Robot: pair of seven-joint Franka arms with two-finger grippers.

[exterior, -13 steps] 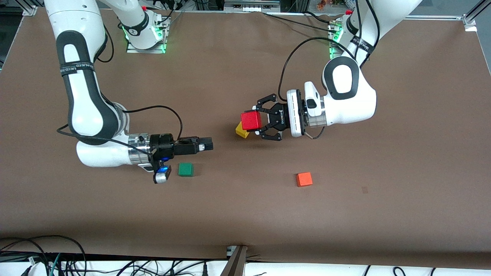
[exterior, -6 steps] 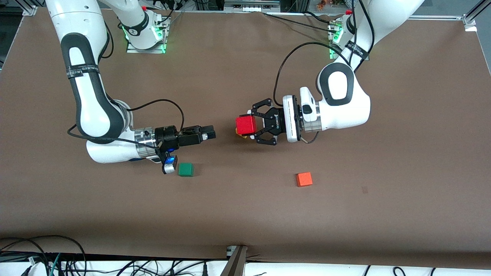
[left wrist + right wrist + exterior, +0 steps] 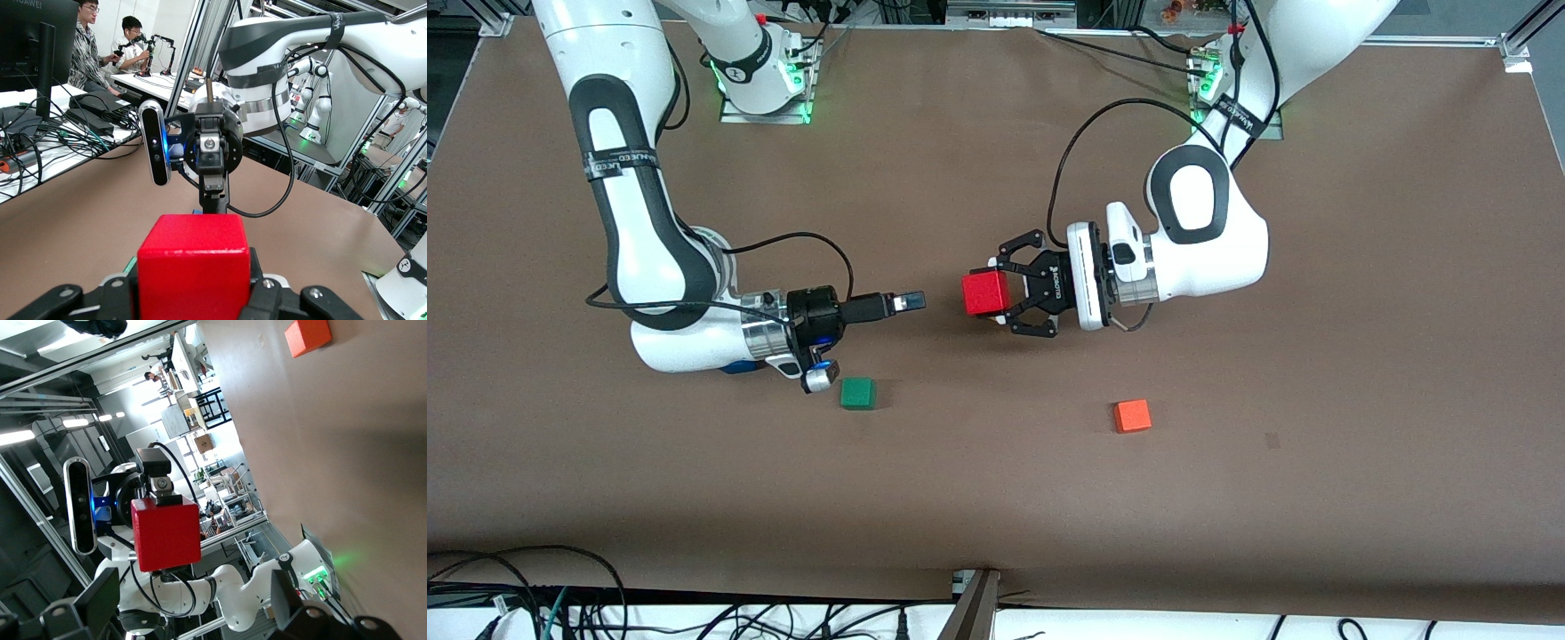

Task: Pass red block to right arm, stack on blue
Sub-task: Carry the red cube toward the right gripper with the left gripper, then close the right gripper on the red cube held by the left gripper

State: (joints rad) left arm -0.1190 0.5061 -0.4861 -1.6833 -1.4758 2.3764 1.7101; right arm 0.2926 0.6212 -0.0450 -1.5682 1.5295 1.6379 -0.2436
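Note:
I will next grab the red block by its top and bottom with my right gripper, so the side now facing my left gripper can later sit on the blue block.
The red block (image 3: 984,293) is held in the air over the middle of the table by my left gripper (image 3: 998,293), whose linkage fingers are shut on its sides. It fills the bottom middle of the left wrist view (image 3: 193,267). My right gripper (image 3: 905,302) is open and empty, level with the block, and points at it across a short gap. In the right wrist view the block (image 3: 165,533) hangs ahead between the spread fingers (image 3: 100,603). The right gripper faces the block in the left wrist view (image 3: 212,150). A sliver of blue (image 3: 736,366) shows under the right arm's wrist; I cannot tell whether it is the blue cube.
A green cube (image 3: 858,393) lies on the table beside the right wrist, nearer the front camera. An orange cube (image 3: 1132,415) lies toward the left arm's end, also in the right wrist view (image 3: 307,336). Cables lie on a white desk beyond the table's front edge.
The left arm has carried the red block toward the right gripper and now covers a yellow cube that showed beneath it. The right gripper has rolled about its wrist and edged toward the block.

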